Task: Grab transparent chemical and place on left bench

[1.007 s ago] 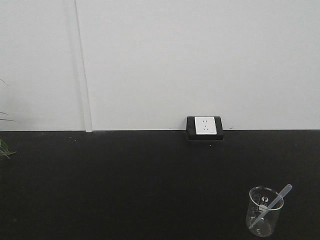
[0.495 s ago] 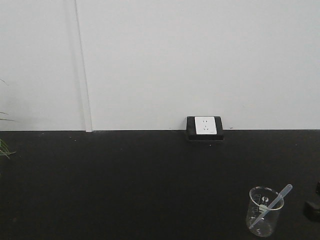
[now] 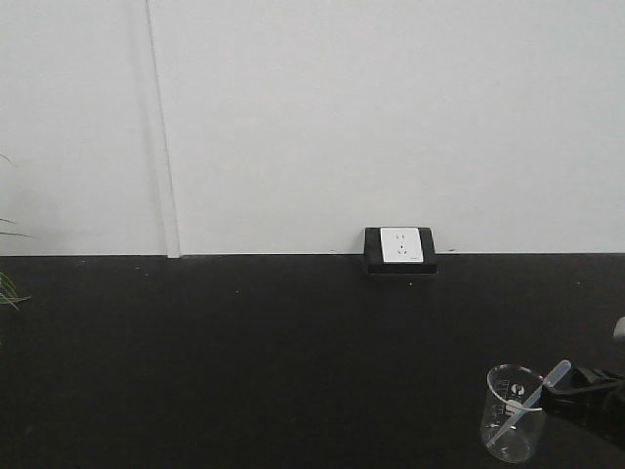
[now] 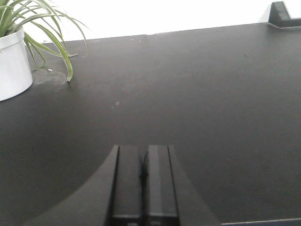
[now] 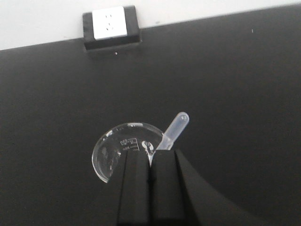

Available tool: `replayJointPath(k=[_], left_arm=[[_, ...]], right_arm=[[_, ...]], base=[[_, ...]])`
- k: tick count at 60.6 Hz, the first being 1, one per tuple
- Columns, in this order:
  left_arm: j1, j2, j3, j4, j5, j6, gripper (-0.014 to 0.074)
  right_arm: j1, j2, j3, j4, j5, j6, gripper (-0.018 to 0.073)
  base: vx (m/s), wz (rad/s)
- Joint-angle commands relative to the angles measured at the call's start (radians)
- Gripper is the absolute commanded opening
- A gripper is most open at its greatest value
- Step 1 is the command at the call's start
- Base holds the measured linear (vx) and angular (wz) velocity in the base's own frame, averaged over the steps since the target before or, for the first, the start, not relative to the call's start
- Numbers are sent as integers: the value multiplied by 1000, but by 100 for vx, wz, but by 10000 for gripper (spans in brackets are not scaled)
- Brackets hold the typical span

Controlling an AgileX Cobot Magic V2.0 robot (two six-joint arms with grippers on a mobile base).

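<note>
My right gripper is to grab the clear pipette by its bulb (image 3: 558,371) next, and then carry the pipette from the glass beaker (image 3: 513,425) to the left bench.
The transparent chemical (image 3: 557,373) is a clear pipette leaning in a glass beaker (image 3: 513,425) at the front right of the black worktop, its bulb sticking out past the rim to the right. In the right wrist view the pipette (image 5: 175,127) rises just beyond my fingertips, above the beaker (image 5: 113,150). My right gripper (image 5: 149,155) is shut and holds nothing, its tips just short of the beaker's near rim; in the front view the right gripper (image 3: 566,383) reaches in from the right edge. My left gripper (image 4: 142,150) is shut and holds nothing, low over bare black worktop. The left bench is out of view.
A white wall socket on a black base (image 3: 399,249) sits against the wall behind the beaker, also visible as the socket (image 5: 110,23). A white pot with a green plant (image 4: 11,66) stands at the far left of the worktop (image 4: 197,84).
My right gripper has come into the front view from the right edge and moved left up to the pipette's bulb. The beaker and pipette have stayed put.
</note>
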Motion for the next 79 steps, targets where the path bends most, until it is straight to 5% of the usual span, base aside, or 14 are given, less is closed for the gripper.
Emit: replayJointPath(k=[1,12,32,40,79], left_arm=[[-2,-19,16,-1,-78,-8,-3],[-2,-19,16,-1,-78,-8,-3],[-2,-19,16,-1,-78,-8,-3],[-2,-19,16,-1,-78,-8,-3],[-2,-19,16,-1,-78,-8,-3]], right_arm=[[-5,2,-34,71,-101,30,126],[-5,41,-34,183,-117,27,258],[-5,131,-37,208,-286,69,582],[-5,184,-74,207,-277,147,594],[-5,423,-316,252,-279,142,552]], base=[[0,0],[0,0],[0,0],[0,0],[0,0]])
